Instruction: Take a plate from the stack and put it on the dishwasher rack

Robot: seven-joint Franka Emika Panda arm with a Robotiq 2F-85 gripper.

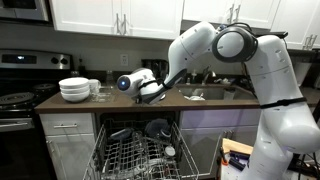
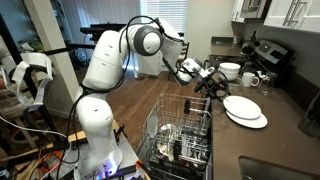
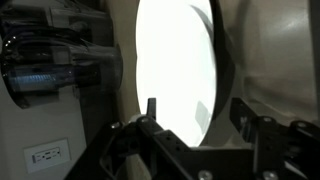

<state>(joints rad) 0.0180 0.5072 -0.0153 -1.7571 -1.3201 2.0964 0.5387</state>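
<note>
My gripper should enter the top plate (image 3: 170,50) into the dishwasher rack far rim first, so it should grab the plate's near rim, one finger over its flat side.
The stack (image 2: 248,110) of flat white plates lies on the dark counter near its front edge. My gripper (image 2: 208,82) reaches in low at the stack's rim; in an exterior view my gripper (image 1: 150,88) hides most of the stack. In the wrist view, which is rolled sideways, the top plate (image 3: 170,50) fills the middle as a bright oval. My gripper (image 3: 197,105) is open, with the plate's near edge between the fingers, one finger over its face and one past its rim. The dishwasher rack (image 1: 130,155) is pulled out below the counter and also shows in an exterior view (image 2: 175,125).
A taller pile of white bowls (image 1: 75,90) and a mug (image 2: 250,79) stand beyond the plates. A stove (image 1: 15,100) lies past them and a sink (image 1: 215,92) on the other side. The rack holds several dark dishes. A wall outlet (image 3: 45,155) shows behind.
</note>
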